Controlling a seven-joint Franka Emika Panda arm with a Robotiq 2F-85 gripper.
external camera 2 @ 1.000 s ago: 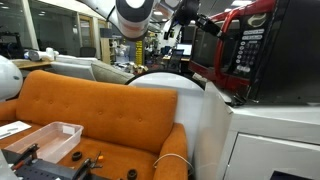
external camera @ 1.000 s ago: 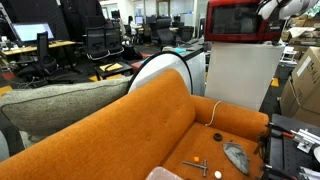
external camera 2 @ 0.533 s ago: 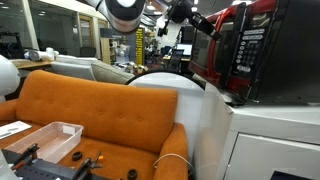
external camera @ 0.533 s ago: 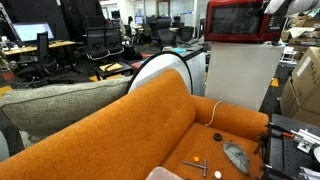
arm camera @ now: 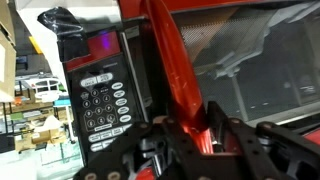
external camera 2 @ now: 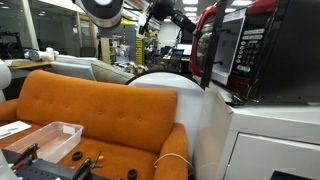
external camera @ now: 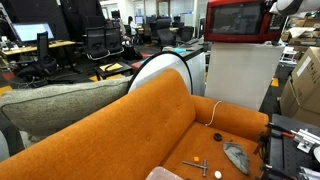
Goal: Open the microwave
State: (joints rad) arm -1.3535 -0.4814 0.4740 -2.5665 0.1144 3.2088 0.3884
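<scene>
Only a narrow dark gap is between the red edge and the keypad (arm camera: 105, 100), so it's too early to let go. My gripper should keep holding the door and pull it about 13 cm farther open first, then release it.
The glossy red microwave (external camera: 240, 20) stands on a tall white cabinet; it shows in both exterior views (external camera 2: 255, 50). Its door (external camera 2: 204, 45) hangs partly open, swung out from the keypad side. My gripper (external camera 2: 188, 22) is at the door's free edge. In an exterior view only part of the gripper (external camera: 268, 9) shows at the microwave's upper right corner. In the wrist view the red door edge (arm camera: 170, 70) runs between my two fingers (arm camera: 190, 135), which are closed on it. The keypad (arm camera: 105, 100) is to the left.
The white cabinet (external camera: 240, 75) stands behind an orange sofa (external camera: 130, 130). Small tools (external camera: 200, 166) and a grey object (external camera: 236, 155) lie on the seat. A clear plastic bin (external camera 2: 45, 135) sits on the sofa. Cardboard boxes (external camera: 303, 85) stand beside the cabinet.
The door has swung further open, away from the microwave body. My gripper and arm have moved outward with the door edge.
</scene>
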